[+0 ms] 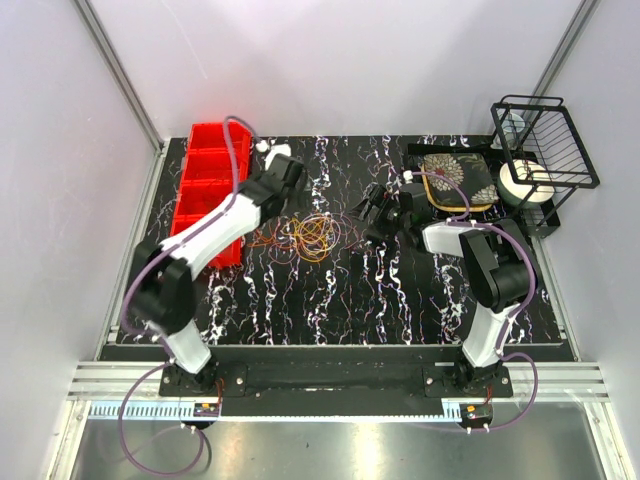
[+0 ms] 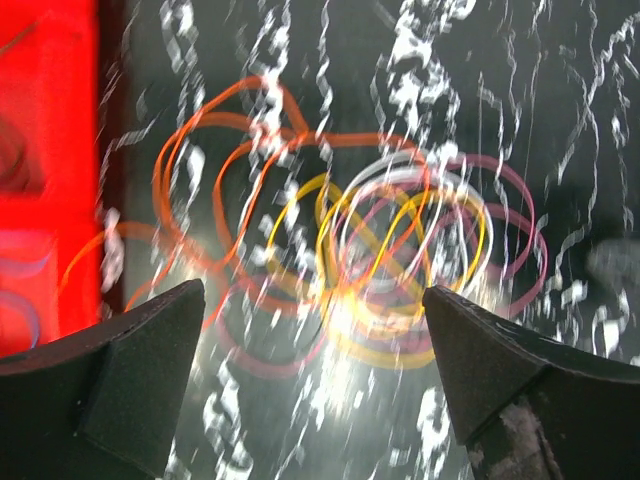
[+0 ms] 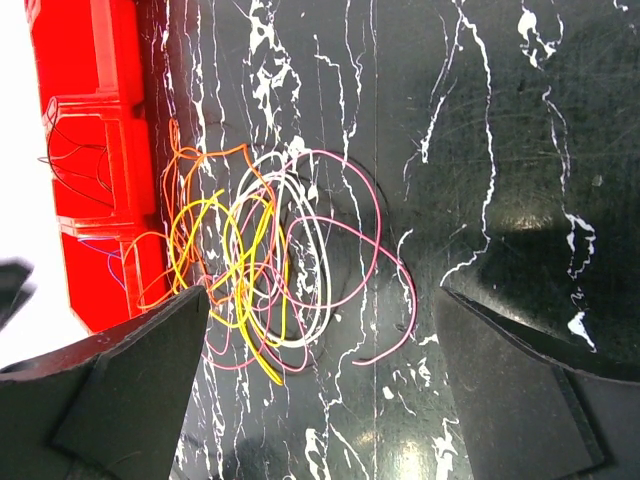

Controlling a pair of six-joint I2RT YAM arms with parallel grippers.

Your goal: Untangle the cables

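Observation:
Next, my left gripper grabs the orange cable by its exposed far-side loops to untangle it. That grab leaves the other colors in the tangle.
The cables (image 1: 310, 235) lie as a tangle of thin orange, yellow, pink and white loops on the black marbled table, just right of the red bin. My left gripper (image 1: 288, 180) is above the tangle's far left side. In the left wrist view it (image 2: 312, 290) is open and empty, with the blurred cables (image 2: 400, 240) just ahead of its fingertips. My right gripper (image 1: 372, 213) is to the right of the tangle. In the right wrist view it (image 3: 322, 292) is open and empty, and the cables (image 3: 240, 240) lie ahead, toward its left finger.
A red compartment bin (image 1: 205, 190) stands at the left, also in the left wrist view (image 2: 45, 150) and the right wrist view (image 3: 95, 150). A patterned tray (image 1: 455, 180), a round white dish (image 1: 525, 183) and a black wire rack (image 1: 545, 150) stand at the back right.

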